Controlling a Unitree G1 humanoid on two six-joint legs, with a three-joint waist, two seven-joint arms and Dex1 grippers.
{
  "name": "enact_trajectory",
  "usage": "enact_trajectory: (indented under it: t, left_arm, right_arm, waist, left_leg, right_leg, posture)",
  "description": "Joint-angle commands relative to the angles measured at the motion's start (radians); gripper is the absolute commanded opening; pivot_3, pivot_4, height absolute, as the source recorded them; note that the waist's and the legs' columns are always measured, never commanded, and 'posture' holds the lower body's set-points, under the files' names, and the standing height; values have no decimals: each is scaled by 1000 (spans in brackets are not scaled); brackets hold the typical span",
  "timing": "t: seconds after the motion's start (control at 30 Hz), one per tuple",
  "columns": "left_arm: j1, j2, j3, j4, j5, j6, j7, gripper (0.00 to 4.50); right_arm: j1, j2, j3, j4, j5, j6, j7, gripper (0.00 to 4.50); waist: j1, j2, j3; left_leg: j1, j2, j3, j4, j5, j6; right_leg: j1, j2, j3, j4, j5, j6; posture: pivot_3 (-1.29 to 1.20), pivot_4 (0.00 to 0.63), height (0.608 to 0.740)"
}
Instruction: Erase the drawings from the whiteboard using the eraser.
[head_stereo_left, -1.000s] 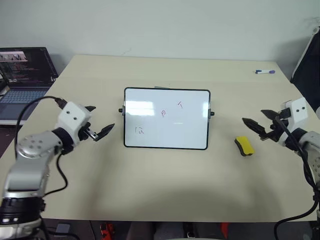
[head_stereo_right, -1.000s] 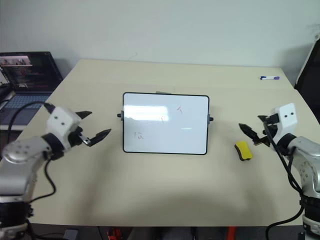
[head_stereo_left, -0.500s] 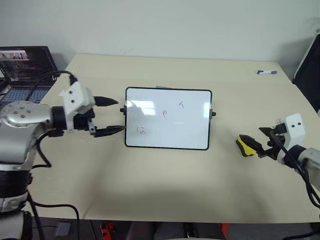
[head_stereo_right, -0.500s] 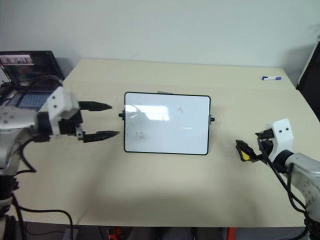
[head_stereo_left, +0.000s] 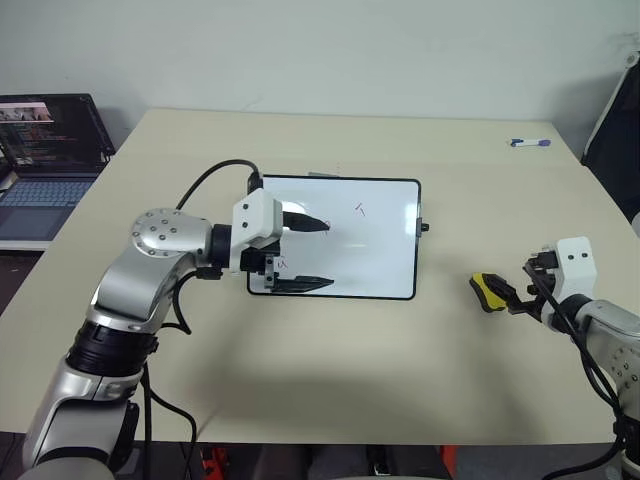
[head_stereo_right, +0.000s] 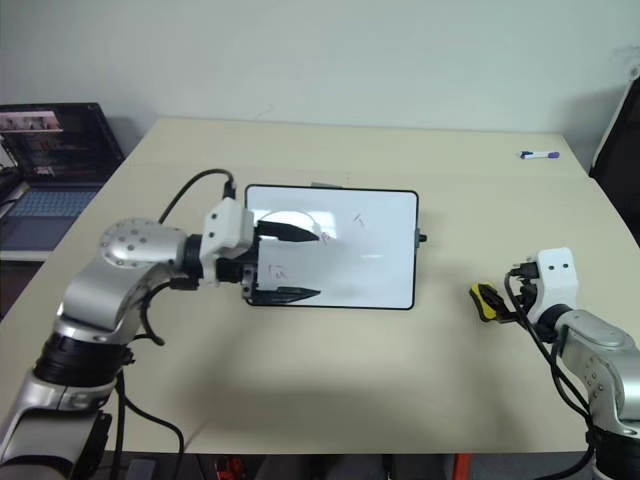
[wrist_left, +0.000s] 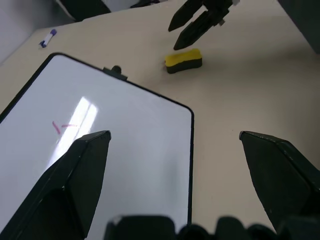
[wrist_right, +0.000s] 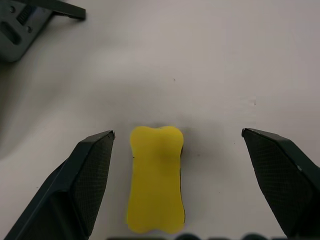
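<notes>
My fingertips are above the yellow eraser (head_stereo_left: 487, 291) (wrist_right: 156, 180) with bare table on either side of it, so my right gripper isn't ready to close on the eraser yet and should first go lower.
The whiteboard (head_stereo_left: 380, 250) stands propped up at the table's middle. Small pink and dark drawings (head_stereo_left: 360, 209) mark its surface, one of them (head_stereo_left: 281, 262) near its left edge. My left gripper (head_stereo_left: 330, 255) hangs open over the board's left part, pointing right, and its upper finger covers part of a mark. In the left wrist view the board (wrist_left: 130, 130) shows between the spread fingers, and a pink mark (wrist_left: 62, 126) left of the left finger's tip. The yellow eraser (head_stereo_left: 487, 291) lies on the table right of the board. My right gripper (wrist_right: 177, 132) is open, with the eraser (wrist_right: 156, 180) lying below its fingers, ungripped.
A laptop (head_stereo_left: 45, 150) stands open beyond the table's left edge. A white-and-blue marker pen (head_stereo_left: 528, 143) lies at the far right corner. A dark object (head_stereo_left: 615, 130) stands past the right edge. Bare tabletop (head_stereo_left: 330, 370) stretches in front of the board.
My left gripper swung right, from beside the board's left edge to over its left part. My right gripper sank toward the table and now hangs above the eraser. Board and eraser stayed put.
</notes>
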Motion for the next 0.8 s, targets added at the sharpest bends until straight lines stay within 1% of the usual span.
enact_trajectory:
  t: [0.03, 0.3, 0.43, 0.7, 0.8]
  left_arm:
    - [-54, -19, -15, -2, -8, 11, -28, 4500]
    - [-110, -53, -63, 27, 10, -5, -84, 4500]
    - [-119, -56, -61, 48, 17, -16, -87, 4500]
    - [-104, -52, -46, 80, 42, -44, -65, 4500]
    - [-95, -46, -40, 77, 41, -44, -61, 4500]
  right_arm:
    - [-13, -4, -9, -6, -5, -27, 13, 4469]
    - [-12, 19, 15, 12, -15, -24, 24, 4469]
    - [-11, 28, 21, 6, -14, -17, 24, 4469]
    - [-10, 31, 101, 39, -70, -60, 29, 4469]
    - [-18, 39, 104, 57, -84, -76, 22, 4469]
  waist:
    - [0, 0, 0]
    - [-1, 0, 0]
    - [-1, 0, 0]
    - [-1, 0, 0]
    - [-1, 0, 0]
  left_leg:
    - [0, 0, 0, 0, 0, 0]
    - [0, 0, 0, 0, 0, 0]
    - [0, 0, 0, 0, 0, 0]
    - [0, 0, 0, 0, 0, 0]
    - [0, 0, 0, 0, 0, 0]
  right_leg:
    - [0, 0, 0, 0, 0, 0]
    - [0, 1, 0, 0, 0, 0]
    - [0, 1, 0, 0, 0, 0]
    - [0, 1, 0, 0, 0, 1]
    - [0, 1, 0, 0, 0, 1]
  posture:
    - [0, 150, 740]
    - [0, 150, 740]
    - [0, 150, 740]
    - [0, 150, 740]
    - [0, 150, 740]
